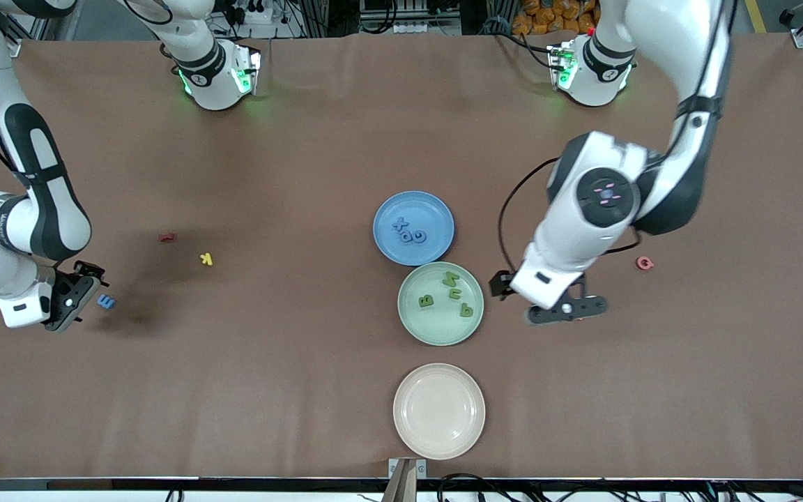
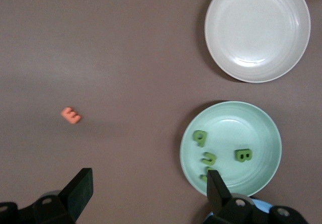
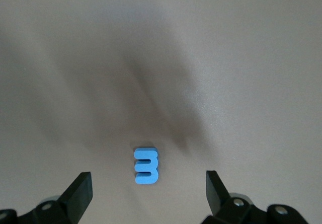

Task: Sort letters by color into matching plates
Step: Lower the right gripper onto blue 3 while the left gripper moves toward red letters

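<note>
My right gripper's fingers stop above the blue letter point(image 1: 106, 301) point(image 3: 146, 166), so it is too early to close and closing now would miss. The gripper goes lower next.
The blue plate point(image 1: 413, 228) holds three blue letters point(image 1: 410, 233). Beside it, nearer the front camera, the green plate point(image 1: 440, 328) point(image 2: 261, 128) holds several green letters point(image 1: 451, 279) point(image 2: 243, 155). My left gripper point(image 1: 567, 308) point(image 2: 148, 178) hangs open and empty over bare table beside the green plate, toward the left arm's end. One finger overlaps the plate's rim in the left wrist view. A lone blue letter point(image 1: 106, 302) point(image 3: 146, 166) lies toward the right arm's end. My right gripper point(image 1: 77, 300) point(image 3: 147, 179) is open just short of it, holding nothing.
A cream plate point(image 1: 438, 411) point(image 2: 257, 30) sits nearest the front camera. Loose letters lie about: red point(image 1: 167, 237) and yellow point(image 1: 206, 259) near the right arm, pink point(image 1: 645, 263) near the left arm, and an orange one point(image 2: 71, 115) in the left wrist view.
</note>
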Available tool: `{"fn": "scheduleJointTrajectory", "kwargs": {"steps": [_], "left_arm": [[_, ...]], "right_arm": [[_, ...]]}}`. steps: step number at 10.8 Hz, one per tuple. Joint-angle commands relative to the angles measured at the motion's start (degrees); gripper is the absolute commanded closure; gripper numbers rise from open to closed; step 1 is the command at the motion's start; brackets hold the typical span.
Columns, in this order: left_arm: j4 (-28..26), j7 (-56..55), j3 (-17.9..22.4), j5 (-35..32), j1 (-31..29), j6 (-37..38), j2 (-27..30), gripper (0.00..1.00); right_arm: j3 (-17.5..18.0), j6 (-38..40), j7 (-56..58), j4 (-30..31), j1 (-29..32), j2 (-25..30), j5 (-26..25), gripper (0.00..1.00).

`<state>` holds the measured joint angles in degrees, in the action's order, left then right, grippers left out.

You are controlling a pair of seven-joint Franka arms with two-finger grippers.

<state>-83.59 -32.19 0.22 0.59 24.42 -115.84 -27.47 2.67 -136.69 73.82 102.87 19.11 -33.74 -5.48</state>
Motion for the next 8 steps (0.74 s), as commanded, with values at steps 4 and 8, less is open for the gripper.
{"fn": "scheduleJointTrajectory", "kwargs": {"steps": [4, 8], "left_arm": [[-5.1, 24.0, -0.8, -2.6, -8.9, 4.5, 5.2, 0.00], [-4.6, 30.9, -1.7, -3.2, -12.5, 10.1, 9.4, 0.00]], "right_arm": [[1.1, -8.0, 3.5, 2.8, 2.8, -2.1, -0.4, 0.00], [1.1, -11.2, 3.6, 3.9, 3.0, -2.8, -0.5, 0.00]]}}
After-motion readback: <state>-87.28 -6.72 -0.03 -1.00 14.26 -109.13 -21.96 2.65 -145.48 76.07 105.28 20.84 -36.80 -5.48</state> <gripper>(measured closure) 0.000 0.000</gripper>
